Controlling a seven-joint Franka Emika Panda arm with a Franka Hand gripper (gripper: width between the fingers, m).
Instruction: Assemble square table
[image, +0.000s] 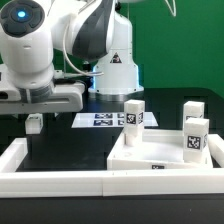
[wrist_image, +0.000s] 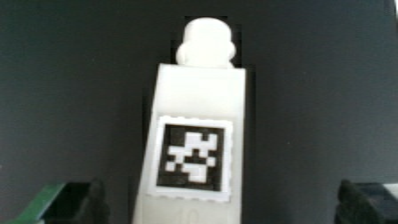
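Observation:
The rounded peg end of the white leg should stay free to go into the square tabletop, so my gripper needs to reach the white leg and grab it by its tagged body (wrist_image: 192, 158).
The white square tabletop (image: 150, 158) lies flat at the exterior view's right. Three white tagged legs (image: 133, 114) (image: 193, 109) (image: 197, 139) stand upright on it. A fourth white leg (wrist_image: 196, 130) lies on the black table, with its tag up and its rounded peg end pointing away from the wrist. In the exterior view this leg (image: 35, 122) shows just under the hand at the left. My gripper (wrist_image: 214, 206) (image: 36, 110) is open and hangs over the leg. Its dark fingertips (wrist_image: 63, 206) stand wide on either side with a clear gap to the leg.
The marker board (image: 100, 120) lies flat behind the tabletop, near the arm's base (image: 115, 70). A low white border wall (image: 60, 182) runs along the front edge and up the exterior view's left side (image: 18, 152).

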